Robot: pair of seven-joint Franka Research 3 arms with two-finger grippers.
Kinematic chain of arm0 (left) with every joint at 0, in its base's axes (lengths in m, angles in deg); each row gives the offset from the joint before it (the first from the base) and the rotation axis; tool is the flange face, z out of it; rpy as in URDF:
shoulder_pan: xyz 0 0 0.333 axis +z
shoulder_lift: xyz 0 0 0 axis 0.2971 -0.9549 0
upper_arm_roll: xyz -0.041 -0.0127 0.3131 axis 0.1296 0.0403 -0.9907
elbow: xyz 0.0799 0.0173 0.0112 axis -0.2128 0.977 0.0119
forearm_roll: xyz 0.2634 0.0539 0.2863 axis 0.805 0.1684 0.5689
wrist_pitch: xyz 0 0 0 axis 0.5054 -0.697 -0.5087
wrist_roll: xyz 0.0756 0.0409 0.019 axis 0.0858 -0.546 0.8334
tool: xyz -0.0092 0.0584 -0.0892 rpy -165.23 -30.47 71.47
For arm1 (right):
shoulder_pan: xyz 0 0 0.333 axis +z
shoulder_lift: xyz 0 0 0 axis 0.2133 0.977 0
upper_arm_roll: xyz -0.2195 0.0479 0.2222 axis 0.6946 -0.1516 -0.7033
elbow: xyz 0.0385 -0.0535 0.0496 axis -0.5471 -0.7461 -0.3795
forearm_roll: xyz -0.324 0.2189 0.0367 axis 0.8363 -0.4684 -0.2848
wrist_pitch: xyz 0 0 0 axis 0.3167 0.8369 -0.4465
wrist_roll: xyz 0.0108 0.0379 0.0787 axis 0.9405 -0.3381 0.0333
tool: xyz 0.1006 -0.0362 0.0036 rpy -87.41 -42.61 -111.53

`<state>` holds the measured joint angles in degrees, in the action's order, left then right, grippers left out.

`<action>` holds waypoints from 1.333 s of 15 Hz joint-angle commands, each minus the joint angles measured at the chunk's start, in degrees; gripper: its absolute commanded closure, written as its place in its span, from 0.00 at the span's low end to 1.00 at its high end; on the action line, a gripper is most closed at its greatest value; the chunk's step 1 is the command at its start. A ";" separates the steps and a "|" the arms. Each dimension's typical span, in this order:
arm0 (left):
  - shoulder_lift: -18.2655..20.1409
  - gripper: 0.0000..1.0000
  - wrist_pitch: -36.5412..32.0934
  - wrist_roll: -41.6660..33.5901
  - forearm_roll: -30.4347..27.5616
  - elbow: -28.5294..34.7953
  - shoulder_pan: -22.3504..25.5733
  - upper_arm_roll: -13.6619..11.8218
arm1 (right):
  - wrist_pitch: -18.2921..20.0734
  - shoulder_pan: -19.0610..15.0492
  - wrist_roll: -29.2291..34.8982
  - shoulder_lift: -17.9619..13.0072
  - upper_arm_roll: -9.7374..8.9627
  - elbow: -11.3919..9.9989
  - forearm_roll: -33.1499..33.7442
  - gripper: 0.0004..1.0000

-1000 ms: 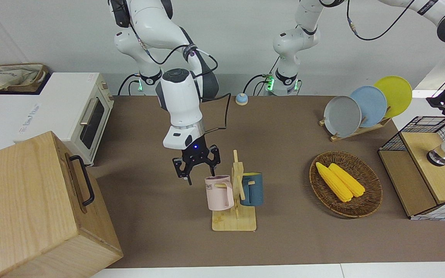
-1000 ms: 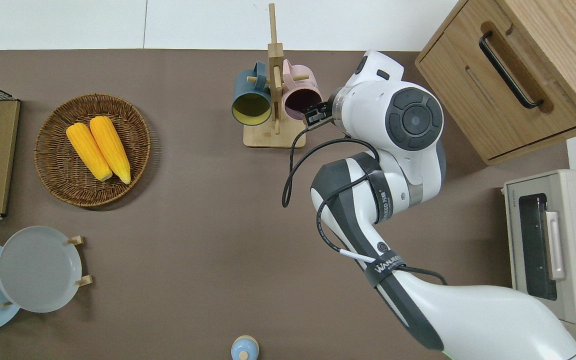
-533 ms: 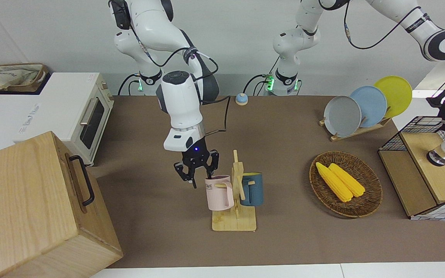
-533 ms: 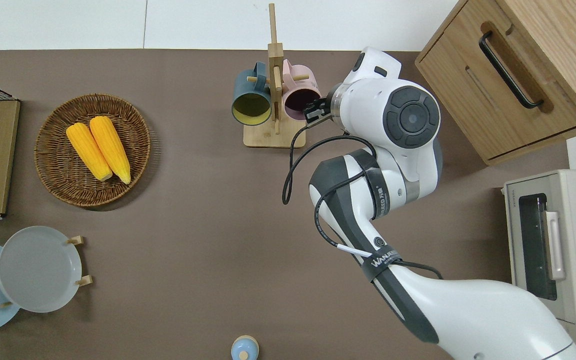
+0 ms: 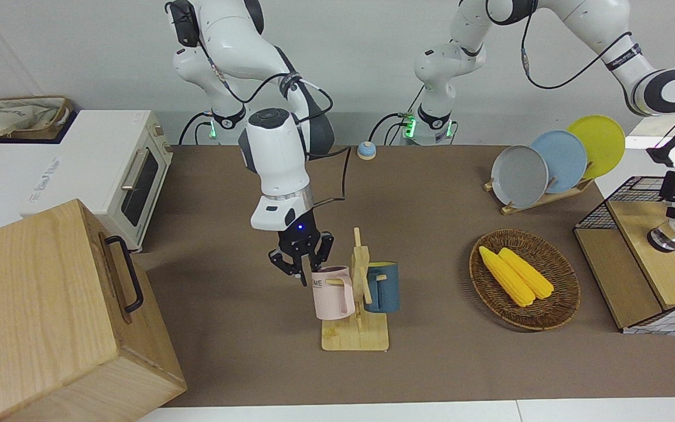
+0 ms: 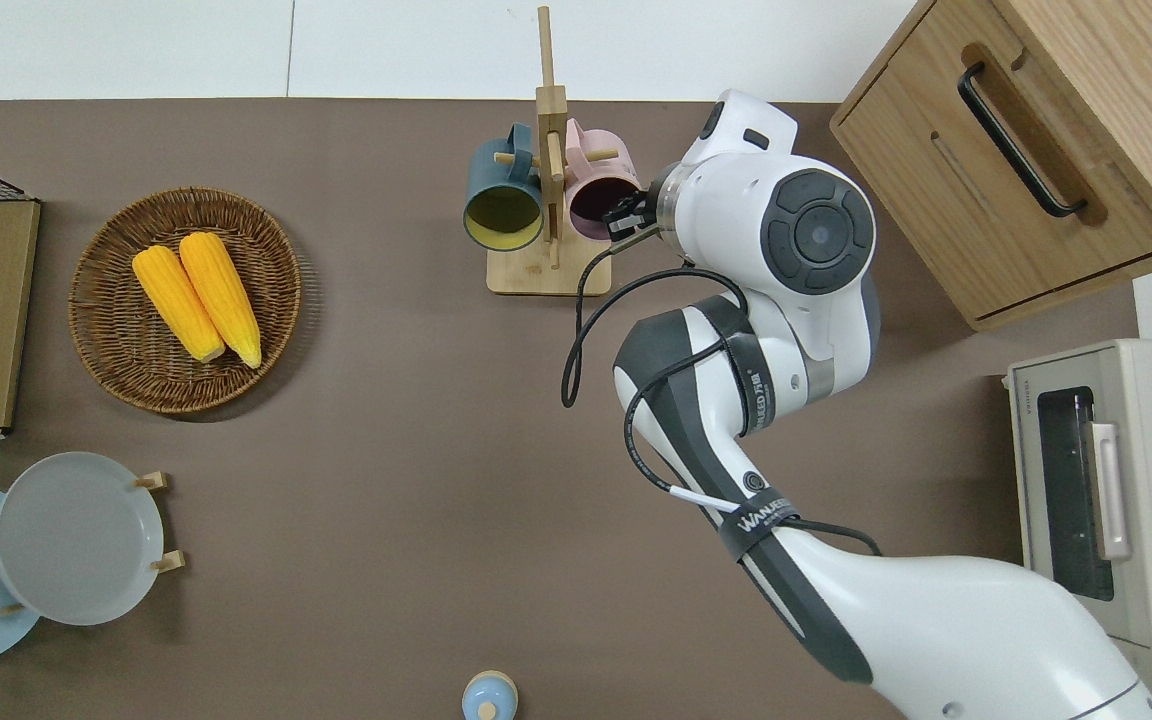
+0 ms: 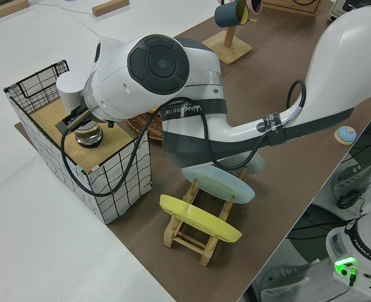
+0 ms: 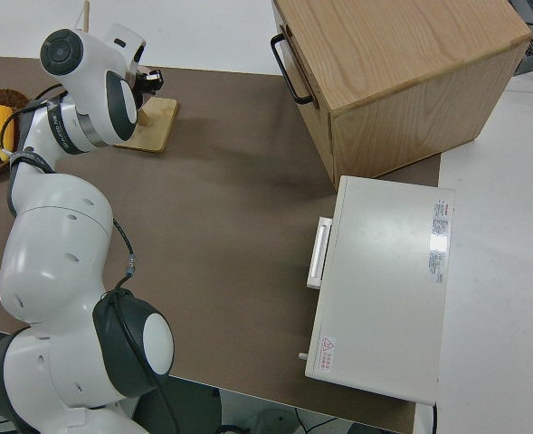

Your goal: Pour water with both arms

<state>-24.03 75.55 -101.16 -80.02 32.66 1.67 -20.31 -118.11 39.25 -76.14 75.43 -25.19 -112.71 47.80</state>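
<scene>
Next, my right gripper grabs the mug by its rim [image 5: 331, 269], because the pink mug's handle [image 5: 347, 294] is hanging on the rack's peg while the rim is within reach.
A pink mug [image 5: 331, 296] and a dark blue mug [image 5: 383, 287] hang on a wooden mug rack [image 5: 355, 338] in the middle of the table. My right gripper [image 5: 308, 271] is closing on the pink mug's rim, on the side away from the blue mug; it also shows in the overhead view [image 6: 624, 212]. My left gripper [image 7: 78, 118] is low against a white bottle [image 7: 70, 85] with a silver lower end. The bottle stands on a wooden shelf in a wire basket [image 7: 119, 189] at the left arm's end of the table.
A big wooden box [image 5: 50, 310] and a toaster oven [image 5: 109, 170] stand at the right arm's end. A wicker basket [image 5: 560, 305] with two corn cobs and a rack of plates [image 5: 548, 164] lie toward the left arm's end. A small blue bell [image 5: 366, 150] sits near the bases.
My right gripper has come down and moved closer to the pink mug's rim. My left arm has lowered its gripper toward the white bottle.
</scene>
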 commanded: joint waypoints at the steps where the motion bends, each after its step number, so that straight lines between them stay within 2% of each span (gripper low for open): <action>1: -1.26 0.01 1.64 -2.25 -1.57 -1.09 -0.32 -0.03 | -0.77 -0.39 -1.27 1.34 -0.39 1.88 -0.06 0.82; 2: -1.43 0.03 1.64 -3.04 -1.83 -1.18 -0.06 0.15 | -0.77 -0.39 -1.18 1.34 -0.39 1.88 -0.06 0.85; 4: -2.05 0.17 1.64 -3.83 -3.15 -1.27 0.03 0.33 | -0.77 -0.39 -1.27 1.34 -0.39 1.88 -0.06 0.88; 10: -2.49 0.96 3.13 -4.19 -3.50 -1.27 -0.06 0.42 | -0.68 -0.22 -1.18 1.34 -0.31 1.88 0.03 1.00; 11: -2.49 1.00 3.04 -4.19 -3.50 -1.27 0.03 0.42 | -0.51 -0.22 -1.18 1.34 -0.30 1.79 0.03 1.00; 16: -2.40 1.00 2.87 -3.05 -3.15 -3.72 -0.32 0.33 | 0.54 -0.13 -1.18 1.17 0.22 1.79 0.03 1.00; 20: -2.22 1.00 0.59 1.51 -0.35 -7.06 -0.41 0.06 | 2.12 -0.13 -1.27 0.82 0.40 1.88 2.13 1.00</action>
<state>-25.88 77.41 -102.88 -81.90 30.20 1.68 -19.77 -118.06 39.22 -76.35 75.69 -24.94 -112.23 48.20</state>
